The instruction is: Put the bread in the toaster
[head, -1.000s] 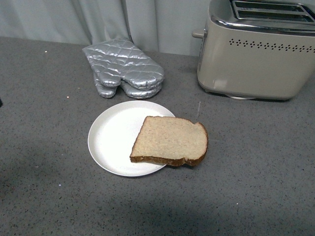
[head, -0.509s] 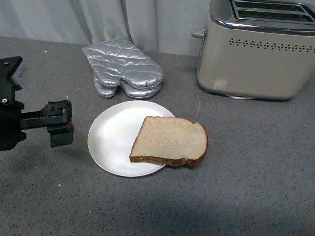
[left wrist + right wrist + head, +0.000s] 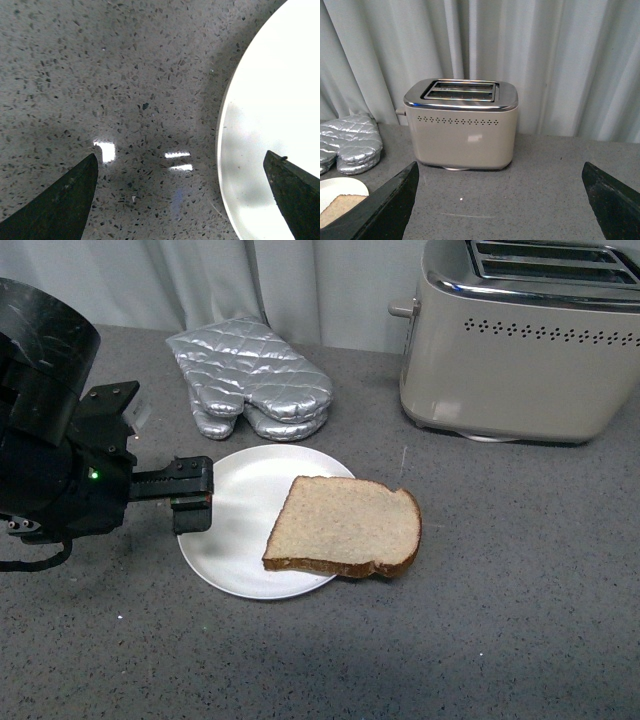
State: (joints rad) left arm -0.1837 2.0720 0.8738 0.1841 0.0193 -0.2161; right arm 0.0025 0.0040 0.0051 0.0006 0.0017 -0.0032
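Observation:
My left gripper is about to grab the plate by its bare rim next, to bring the bread toward the toaster (image 3: 530, 370).
The bread (image 3: 345, 525), a tan slice with a brown crust, lies flat with its left part on a white plate (image 3: 235, 510) and its right part hanging over the rim onto the counter. The beige toaster (image 3: 530, 370) stands at the back right, its chrome top slots empty in the right wrist view (image 3: 462, 130). My left gripper (image 3: 190, 502) hangs open over the plate's left rim; in the left wrist view (image 3: 180, 155) one finger is over the plate (image 3: 280, 100), the other over the counter. My right gripper (image 3: 500, 165) is open, facing the toaster from a distance, with the bread (image 3: 340, 207) off to one side.
A silver quilted oven mitt (image 3: 250, 380) lies behind the plate, left of the toaster. Grey speckled counter (image 3: 500, 620) runs around everything, with a pale curtain (image 3: 300, 280) behind. The right arm does not show in the front view.
My left arm has come in from the left edge and moved right, its fingers now reaching the plate's left rim. The bread, plate and toaster have not moved.

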